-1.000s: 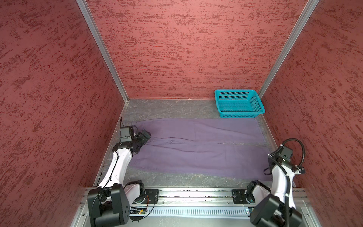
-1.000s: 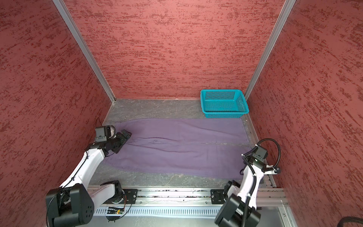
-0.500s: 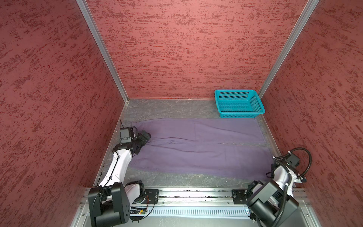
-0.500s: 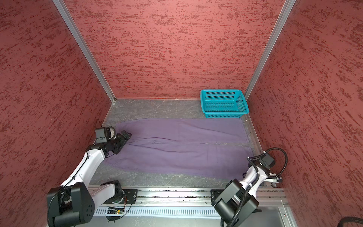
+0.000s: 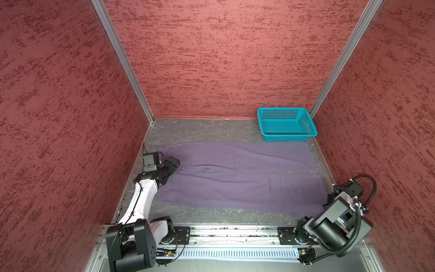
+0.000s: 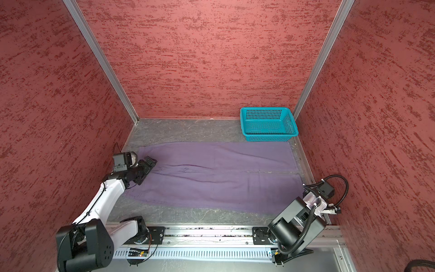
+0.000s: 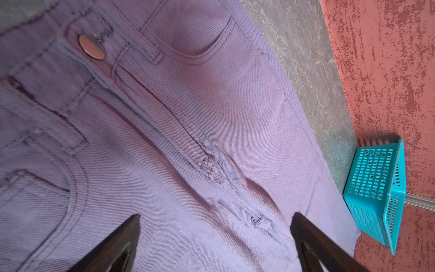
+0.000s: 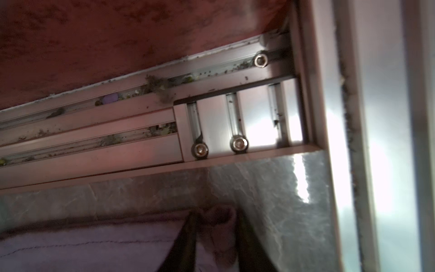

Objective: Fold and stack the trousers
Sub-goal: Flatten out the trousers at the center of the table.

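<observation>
Next, my left gripper grabs the trousers [image 5: 235,181] by the near corner of the waistband, to fold the near leg over the far leg.
The purple trousers [image 5: 235,181] [image 6: 211,181] lie flat across the grey floor, waistband to the left and both leg hems to the right. My left gripper [image 5: 173,164] [image 6: 150,163] hovers open over the fly just below the waistband; in the left wrist view its fingers [image 7: 215,219] spread wide above the trousers [image 7: 188,117] with nothing between them. My right gripper [image 5: 328,204] [image 6: 306,191] is low at the front right corner. In the right wrist view it [image 8: 215,214] is shut on a bunched corner of the near leg's hem [image 8: 221,219].
A teal mesh basket [image 5: 289,139] [image 6: 268,138] [image 7: 374,179] stands at the back right, just beyond the far leg hem. Red walls close in three sides. An aluminium frame rail [image 8: 235,122] runs right beside the right gripper, and the arm bases' rail [image 5: 235,232] spans the front.
My right arm has dropped lower into the front right corner, and its jaws went from open to closed on the hem corner. The left arm has not moved.
</observation>
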`<state>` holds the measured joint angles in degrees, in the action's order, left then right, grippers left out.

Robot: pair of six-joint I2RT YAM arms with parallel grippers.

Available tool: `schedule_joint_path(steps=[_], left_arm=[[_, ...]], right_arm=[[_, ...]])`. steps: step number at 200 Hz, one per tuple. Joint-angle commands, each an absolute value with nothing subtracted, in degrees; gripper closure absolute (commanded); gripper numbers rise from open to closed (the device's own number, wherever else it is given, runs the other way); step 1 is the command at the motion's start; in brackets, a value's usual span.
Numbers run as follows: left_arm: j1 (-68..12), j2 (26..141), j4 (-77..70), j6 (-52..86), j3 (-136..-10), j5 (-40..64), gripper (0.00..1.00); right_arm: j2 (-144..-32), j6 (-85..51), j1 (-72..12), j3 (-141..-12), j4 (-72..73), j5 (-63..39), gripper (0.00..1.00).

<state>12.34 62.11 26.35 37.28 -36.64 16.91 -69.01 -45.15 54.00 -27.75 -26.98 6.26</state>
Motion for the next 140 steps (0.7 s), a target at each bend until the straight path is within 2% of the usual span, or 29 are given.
schedule_joint_path(steps=[1,47,95,125,140], left_arm=[[12.9,59.9,28.1,37.4,-36.3,17.0,0.0],[13.6,53.9,37.3,38.0,-38.6,12.5,0.0],[14.0,41.6,52.9,40.7,-39.8,-0.4,0.0],[14.9,42.0,55.5,44.2,-39.0,-3.6,0.0],[18.5,43.7,54.7,46.3,-36.8,-3.2,0.0]], right_arm=[[-70.0,-45.0,54.1,-26.5,-26.4,1.2,1.0],[-64.0,-45.4,54.2,-26.8,-28.1,-2.1,1.0],[-56.8,-45.5,54.2,-25.1,-28.6,-6.8,1.0],[-56.0,-45.2,54.2,-24.2,-27.1,-9.4,1.0],[-56.6,-44.8,54.2,-24.3,-26.8,-9.7,1.0]])
